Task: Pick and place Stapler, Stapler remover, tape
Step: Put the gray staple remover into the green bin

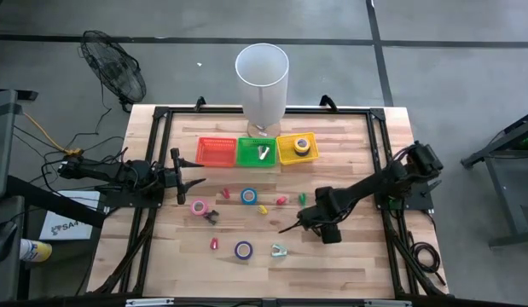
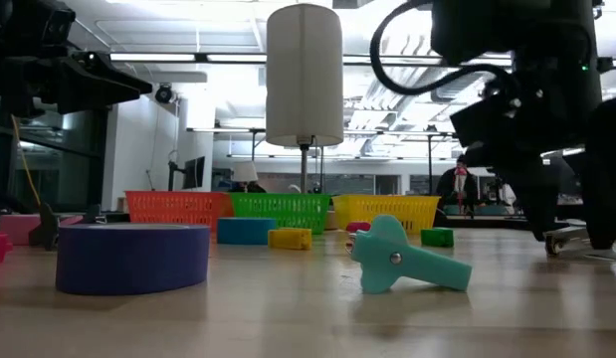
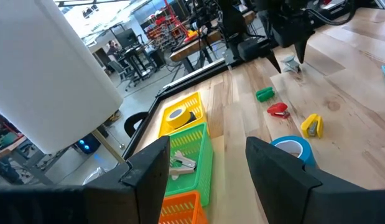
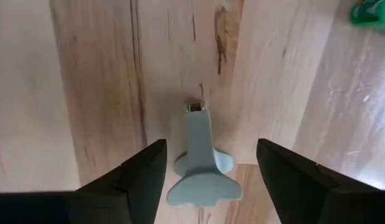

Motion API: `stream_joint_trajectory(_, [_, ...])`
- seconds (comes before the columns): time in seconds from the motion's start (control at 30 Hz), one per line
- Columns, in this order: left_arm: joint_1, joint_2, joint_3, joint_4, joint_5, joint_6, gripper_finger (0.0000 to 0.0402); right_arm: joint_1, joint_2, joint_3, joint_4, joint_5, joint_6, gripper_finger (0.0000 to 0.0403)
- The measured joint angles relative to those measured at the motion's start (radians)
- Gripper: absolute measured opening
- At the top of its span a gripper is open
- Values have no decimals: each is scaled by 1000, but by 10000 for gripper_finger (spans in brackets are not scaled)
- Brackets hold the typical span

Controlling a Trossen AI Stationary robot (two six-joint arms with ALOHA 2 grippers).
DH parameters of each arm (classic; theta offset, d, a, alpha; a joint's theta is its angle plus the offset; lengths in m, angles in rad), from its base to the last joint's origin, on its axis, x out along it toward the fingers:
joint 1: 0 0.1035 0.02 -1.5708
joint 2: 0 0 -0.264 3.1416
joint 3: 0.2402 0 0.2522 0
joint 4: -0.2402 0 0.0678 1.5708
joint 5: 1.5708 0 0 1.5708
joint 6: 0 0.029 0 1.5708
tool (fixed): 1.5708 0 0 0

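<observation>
My right gripper should close on the gray staple remover (image 4: 198,165) now. Its fingers are on either side of the remover in the right wrist view.
My right gripper (image 1: 291,227) is open and points down over a gray staple remover (image 4: 198,165) lying flat on the table; its fingers stand on either side without touching. A teal remover (image 1: 279,250) lies nearer the near edge, and a black one (image 1: 212,217) further left. Pink (image 1: 199,207), blue (image 1: 248,196) and purple (image 1: 243,250) tape rolls lie flat mid-table. Small yellow (image 1: 264,209), red (image 1: 281,200) and green (image 1: 302,198) staplers sit between them. My left gripper (image 1: 191,177) waits open above the table's left side.
Orange (image 1: 217,152), green (image 1: 257,152) and yellow (image 1: 298,147) baskets line the far side; the yellow one holds a tape roll (image 1: 302,146), the green one a pale object. A tall white cylinder (image 1: 262,81) stands behind them. Black frame rails (image 1: 379,153) border the table.
</observation>
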Motion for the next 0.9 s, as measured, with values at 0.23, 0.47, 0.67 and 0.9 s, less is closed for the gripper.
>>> stream_joint_trajectory(0.23, [0,0,0,0,0,0,207,-1,19,0,2,-3,1,202])
stream_joint_trajectory(0.47, [0,0,0,0,0,0,207,-1,19,0,4,-18,-1,143])
stream_joint_trajectory(0.67, [0,0,0,1,0,0,207,-1,19,0,3,-30,-1,82])
stream_joint_trajectory(0.9, [0,0,0,1,0,0,207,-1,18,0,30,-25,26,41])
